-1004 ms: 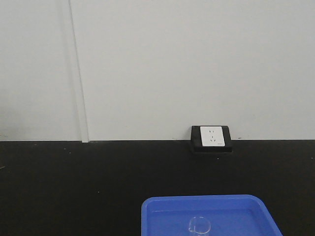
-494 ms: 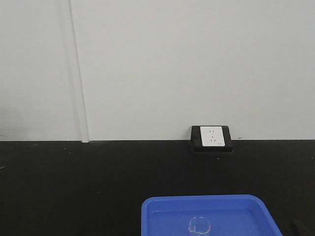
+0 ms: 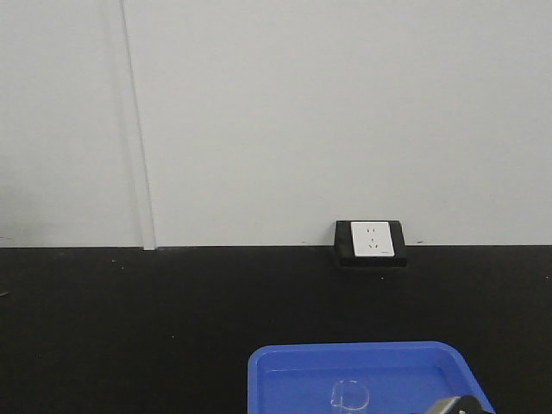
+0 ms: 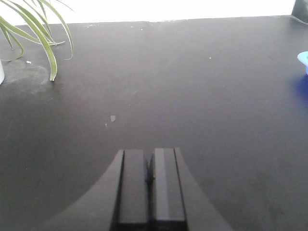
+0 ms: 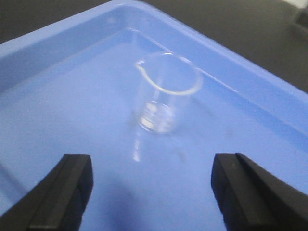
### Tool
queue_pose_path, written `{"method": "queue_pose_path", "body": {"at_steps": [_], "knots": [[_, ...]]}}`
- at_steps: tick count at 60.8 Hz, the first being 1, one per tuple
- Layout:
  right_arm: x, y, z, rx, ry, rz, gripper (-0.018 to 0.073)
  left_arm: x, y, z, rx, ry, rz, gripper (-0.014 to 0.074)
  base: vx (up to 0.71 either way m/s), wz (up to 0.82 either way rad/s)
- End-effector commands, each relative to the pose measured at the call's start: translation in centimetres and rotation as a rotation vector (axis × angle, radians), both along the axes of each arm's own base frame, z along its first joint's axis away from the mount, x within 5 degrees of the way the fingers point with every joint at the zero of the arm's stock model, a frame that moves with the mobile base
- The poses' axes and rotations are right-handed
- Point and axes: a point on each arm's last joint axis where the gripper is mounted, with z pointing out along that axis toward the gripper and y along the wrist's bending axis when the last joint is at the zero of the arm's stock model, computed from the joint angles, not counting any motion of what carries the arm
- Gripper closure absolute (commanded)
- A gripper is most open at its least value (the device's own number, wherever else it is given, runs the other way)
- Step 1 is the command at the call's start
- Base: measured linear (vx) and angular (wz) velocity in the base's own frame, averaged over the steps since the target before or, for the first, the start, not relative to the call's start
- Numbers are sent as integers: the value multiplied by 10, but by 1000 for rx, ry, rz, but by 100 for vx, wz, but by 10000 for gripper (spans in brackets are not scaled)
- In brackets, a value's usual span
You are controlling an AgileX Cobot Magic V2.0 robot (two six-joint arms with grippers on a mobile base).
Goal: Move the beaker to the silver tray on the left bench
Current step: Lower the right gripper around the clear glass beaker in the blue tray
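My right gripper should next grab the beaker by its glass side (image 5: 161, 103), so that I can move it to the silver tray.
A small clear glass beaker (image 5: 167, 92) stands upright inside a bright blue plastic tray (image 5: 72, 43); in the front view the beaker (image 3: 349, 396) shows at the bottom edge. My right gripper (image 5: 151, 166) is open above the tray floor, its two fingers spread wide, with the beaker a short way ahead of them and untouched. Part of that right gripper (image 3: 457, 405) peeks into the front view at the bottom right. My left gripper (image 4: 150, 159) is shut with nothing in it, over the black bench top (image 4: 192, 86). The silver tray is out of view.
A wall socket block (image 3: 372, 242) sits at the back of the black bench against the white wall. Green plant leaves (image 4: 41, 33) hang at the far left of the left wrist view. A corner of the blue tray (image 4: 303, 60) shows at its right edge.
The right gripper has come into the front view at the bottom right, over the blue tray's corner. The beaker and tray have not moved.
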Motion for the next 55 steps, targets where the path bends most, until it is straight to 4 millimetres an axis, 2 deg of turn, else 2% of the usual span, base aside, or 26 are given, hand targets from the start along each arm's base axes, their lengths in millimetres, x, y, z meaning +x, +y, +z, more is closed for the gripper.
{"method": "queue_pose_path", "body": {"at_steps": [1,16,33,45,55], "knots": [[25,9,10,88,-98,-36,-10,2,0,1,-9,-65,0,595,0,0],[65,20,-1,159,-120,-49,-10,2,0,1,-9,-65,0,595,0,0],[96,31,-15,223,-81,-48,-10,2,0,1,-9,-65,0,595,0,0],[112,38,-21,224,-93,0,-10,2,0,1,-9,-65,0,595,0,0],[115,39,-23,215,-80,-6,29,2,0,1,-9,-65,0,595,0,0]]}}
